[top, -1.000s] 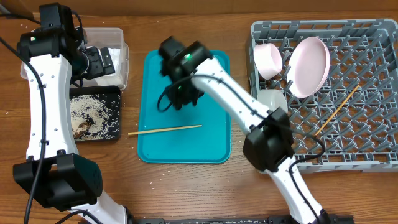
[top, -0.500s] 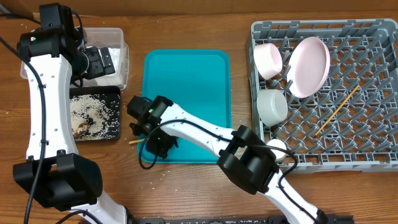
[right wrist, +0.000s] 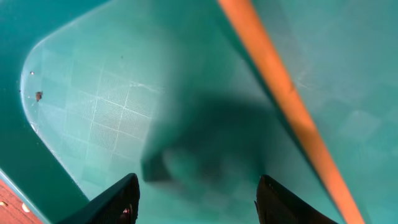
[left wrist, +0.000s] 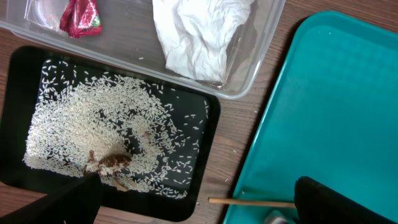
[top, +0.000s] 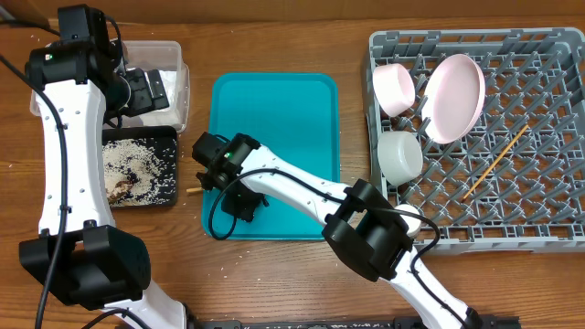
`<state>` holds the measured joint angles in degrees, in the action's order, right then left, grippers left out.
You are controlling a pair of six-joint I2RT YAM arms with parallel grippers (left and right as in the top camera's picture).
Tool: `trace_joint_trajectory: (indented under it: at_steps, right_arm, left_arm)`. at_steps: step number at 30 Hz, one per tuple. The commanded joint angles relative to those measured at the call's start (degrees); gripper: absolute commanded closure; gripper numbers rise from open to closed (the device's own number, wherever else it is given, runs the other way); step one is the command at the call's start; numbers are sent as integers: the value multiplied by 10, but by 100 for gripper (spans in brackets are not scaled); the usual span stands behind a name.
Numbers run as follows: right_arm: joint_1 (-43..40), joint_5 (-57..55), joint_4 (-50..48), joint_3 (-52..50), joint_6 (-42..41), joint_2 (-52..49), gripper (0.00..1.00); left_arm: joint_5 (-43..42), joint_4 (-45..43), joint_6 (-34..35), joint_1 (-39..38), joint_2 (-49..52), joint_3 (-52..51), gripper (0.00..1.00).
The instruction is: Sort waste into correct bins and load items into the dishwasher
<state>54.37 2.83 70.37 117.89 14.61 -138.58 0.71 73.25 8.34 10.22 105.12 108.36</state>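
I will next grip the wooden chopstick across its middle (right wrist: 293,104) with my right gripper, so both ends stay free for the dish rack.
A wooden chopstick (right wrist: 280,93) lies on the teal tray (top: 302,110); its tip (top: 194,191) pokes off the tray's left edge. My right gripper (top: 240,206) hovers low over the tray's near-left corner, open and holding nothing (right wrist: 196,205), with the chopstick just outside its right finger. My left gripper (left wrist: 199,208) is open over the black tray (left wrist: 214,106) of rice (left wrist: 93,130). The clear tub (left wrist: 261,37) holds the red wrapper (left wrist: 79,15) and white napkin (left wrist: 199,34). The grey dish rack (top: 548,228) holds a pink plate (top: 455,98), two bowls (top: 395,89) (top: 400,157), a cup (top: 409,216) and another chopstick (top: 495,163).
The right arm (top: 302,187) stretches across the tray's lower half and hides most of the chopstick from above. The left arm (top: 59,155) stands along the table's left side beside the tub (top: 174,50) and black tray (top: 137,164). A few rice grains lie on the wood.
My right arm has swung from the tray's upper part down to its near-left corner, over the chopstick, and its jaws have opened a little wider. The left arm has not moved.
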Motion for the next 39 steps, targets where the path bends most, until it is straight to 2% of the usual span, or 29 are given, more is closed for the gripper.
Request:
trace_joint_trajectory:
  at_steps: [1, 6, 12, 16, 25, 30, 35, 39]
  right_arm:
    - [-6, -6, -2, 26, -4, 45, 37]
    - [-14, -20, -29, 25, 72, 61, 37]
    - [-39, -21, -143, -8, 127, 59, 38]
    - [-56, -9, -206, -38, 127, 59, 35]
    - [-74, 66, -181, -54, 129, 59, 36]
    - [-75, 74, -228, -82, 129, 58, 36]
    - [-75, 74, -238, -110, 124, 58, 37]
    - [-75, 89, -237, -111, 119, 58, 43]
  left_arm:
    - [3, 0, -13, -1, -1, 0, 0]
    - [3, 0, -13, -1, -1, 0, 0]
    - [3, 0, -13, -1, -1, 0, 0]
    - [3, 0, -13, -1, -1, 0, 0]
    - [3, 0, -13, -1, -1, 0, 0]
    - [3, 0, -13, -1, -1, 0, 0]
    - [3, 0, -13, -1, -1, 0, 0]
    - [3, 0, -13, -1, -1, 0, 0]
